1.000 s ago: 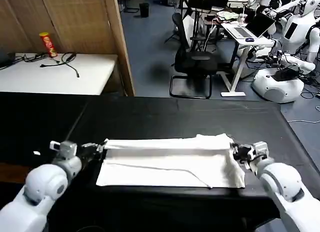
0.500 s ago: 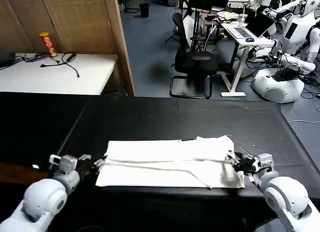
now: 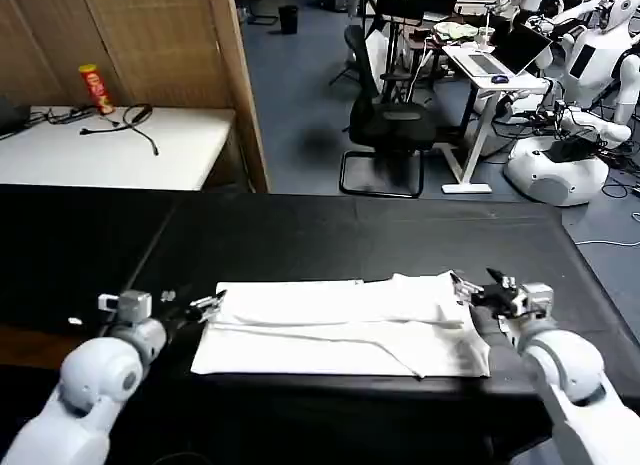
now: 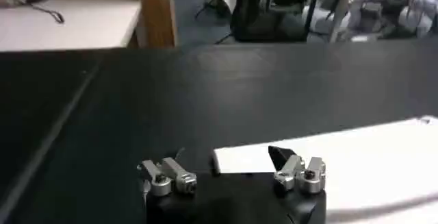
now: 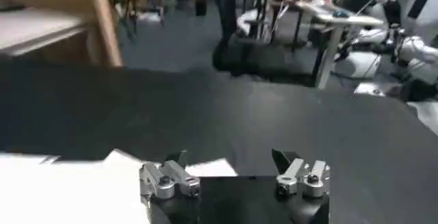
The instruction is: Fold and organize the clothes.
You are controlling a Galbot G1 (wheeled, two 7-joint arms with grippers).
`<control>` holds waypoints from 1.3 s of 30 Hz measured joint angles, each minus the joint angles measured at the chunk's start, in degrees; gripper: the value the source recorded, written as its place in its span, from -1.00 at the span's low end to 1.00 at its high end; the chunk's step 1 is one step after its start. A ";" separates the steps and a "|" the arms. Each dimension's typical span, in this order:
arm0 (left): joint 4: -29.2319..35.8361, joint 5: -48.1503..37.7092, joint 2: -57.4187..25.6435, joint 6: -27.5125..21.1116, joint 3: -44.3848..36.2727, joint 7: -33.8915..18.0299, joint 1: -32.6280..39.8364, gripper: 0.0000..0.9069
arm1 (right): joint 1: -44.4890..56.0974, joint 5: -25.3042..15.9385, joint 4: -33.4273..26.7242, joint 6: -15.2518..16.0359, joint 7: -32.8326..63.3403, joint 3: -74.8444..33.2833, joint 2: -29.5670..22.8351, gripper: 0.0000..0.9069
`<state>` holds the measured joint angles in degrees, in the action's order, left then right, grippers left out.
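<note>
I should grab the T-shirt by its small raised corner [image 3: 220,291] with my left gripper next, because the rest of the T-shirt [image 3: 320,335] lies flat on the tabletop cover.
The clothes are one white T-shirt [image 3: 340,325] lying on the black table cover [image 3: 330,235] as a long flat band folded lengthwise. My left gripper [image 3: 200,305] is open at the shirt's left end. In the left wrist view the left gripper [image 4: 229,162] has the shirt's corner [image 4: 246,158] lying under its spread jaws, with nothing pinched. My right gripper [image 3: 478,288] is open at the shirt's right end. In the right wrist view the right gripper [image 5: 229,158] hovers over the cloth's edge [image 5: 68,188] and holds nothing.
The table's front edge runs just below the shirt. A white side table [image 3: 110,145] with a red can [image 3: 95,88] and cables stands behind on the left beside a wooden partition [image 3: 160,45]. An office chair [image 3: 390,125], a desk and other robots stand beyond.
Both grippers have opened wide at the shirt's ends; the left one has sunk slightly and the right one has risen slightly. The shirt lies flat and still.
</note>
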<state>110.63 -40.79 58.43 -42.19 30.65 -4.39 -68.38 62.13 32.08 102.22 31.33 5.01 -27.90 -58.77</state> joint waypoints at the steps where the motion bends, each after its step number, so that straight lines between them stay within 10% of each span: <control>1: -1.00 -0.41 0.44 0.00 -0.07 -0.01 0.52 0.94 | -0.71 -0.07 -1.02 -0.13 -0.05 0.45 -0.42 0.89; 3: -2.98 -1.46 1.36 0.00 -0.43 -0.02 1.50 0.89 | -1.74 -0.09 -2.78 -0.22 -0.05 1.16 -1.22 0.55; 6: -5.02 -2.19 2.48 0.00 -0.91 0.02 2.19 -0.40 | -2.54 -0.09 -4.63 -0.17 0.03 1.89 -2.01 0.05; 9: -6.32 -1.95 3.21 0.09 -1.08 0.03 2.47 -0.72 | -3.01 -0.10 -6.31 -0.15 0.10 2.17 -3.04 -0.12; 12: -7.43 -1.85 3.63 0.27 -1.04 0.09 2.72 -1.00 | -3.35 -0.40 -7.44 -0.19 0.07 2.22 -3.83 -0.85; 33: -11.97 4.97 5.80 2.08 -2.61 2.25 6.95 -1.00 | -5.72 -4.91 -10.29 -5.37 2.64 1.57 -8.07 -1.00; 34: -12.57 5.42 5.93 2.66 -2.68 2.58 7.43 0.94 | -5.91 -4.88 -10.44 -5.38 2.47 1.50 -8.39 -1.00; 35: -13.18 5.82 6.13 2.97 -2.72 2.96 7.98 0.94 | -5.93 -4.85 -10.46 -5.28 2.03 1.35 -8.56 -0.68; 36: -13.72 6.20 6.35 3.10 -2.75 3.18 8.58 0.94 | -5.83 -4.81 -10.45 -5.02 1.28 1.13 -8.63 0.94; 39: -14.42 8.13 6.62 4.42 -2.65 4.16 9.53 0.94 | -4.96 -5.07 -9.72 -4.67 -1.58 0.40 -8.37 0.94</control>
<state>96.22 -32.66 65.05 -37.77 28.00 -0.23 -58.85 57.17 27.01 92.50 26.66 3.43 -27.49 -67.14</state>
